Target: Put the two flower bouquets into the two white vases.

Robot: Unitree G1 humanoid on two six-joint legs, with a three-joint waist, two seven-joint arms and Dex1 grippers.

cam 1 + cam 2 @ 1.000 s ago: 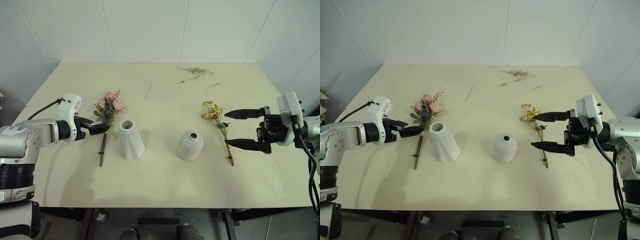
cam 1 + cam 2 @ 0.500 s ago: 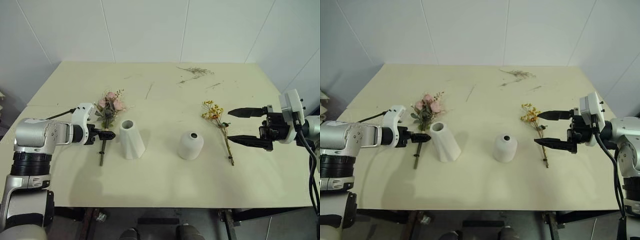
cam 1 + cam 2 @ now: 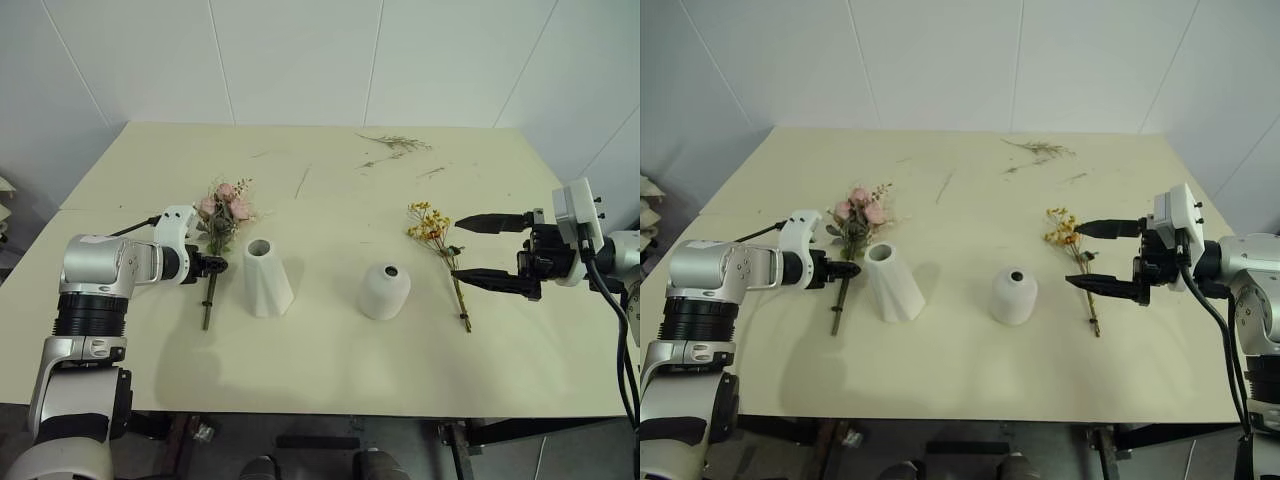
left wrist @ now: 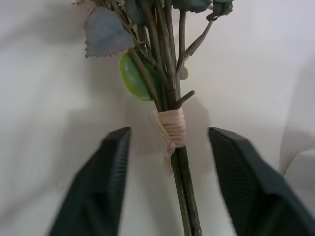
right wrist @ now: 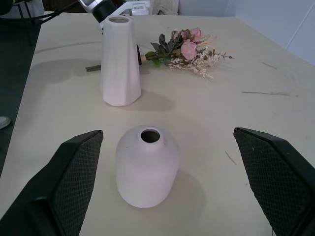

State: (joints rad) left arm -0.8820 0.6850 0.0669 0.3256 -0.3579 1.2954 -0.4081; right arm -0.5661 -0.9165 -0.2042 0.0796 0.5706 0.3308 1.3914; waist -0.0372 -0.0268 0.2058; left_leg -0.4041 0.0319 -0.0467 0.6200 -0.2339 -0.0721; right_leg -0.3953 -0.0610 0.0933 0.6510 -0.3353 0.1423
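Note:
I should next grab the bouquet of roses by its wrapped stem (image 3: 210,287) with my left gripper, to stand it in the tall white vase (image 3: 267,278).
The larger bouquet (image 3: 224,208), pink roses and leaves, lies flat on the table left of the tall twisted white vase (image 3: 267,278). My left gripper (image 3: 211,265) is low over its stem (image 4: 173,105). The fingers (image 4: 106,182) stand apart on either side of the beige wrap, open and not touching it. The short rounded vase (image 3: 385,291) stands at mid-table. Right of it lies the slim yellow-flowered bouquet (image 3: 432,226). My right gripper (image 3: 458,249) hovers open just to the right of that stem, pointing left, and holds nothing. Its wrist view looks over the short vase (image 5: 146,164) to the tall vase (image 5: 119,61).
Loose dried twigs (image 3: 395,143) lie near the table's far edge, and a single thin twig (image 3: 299,181) lies behind the roses. The cream table (image 3: 330,370) has bare surface along its front. White walls stand behind it.
My left gripper has dropped and moved in over the rose bouquet's stem, and its fingers have narrowed around the stem. The right gripper has stayed in place.

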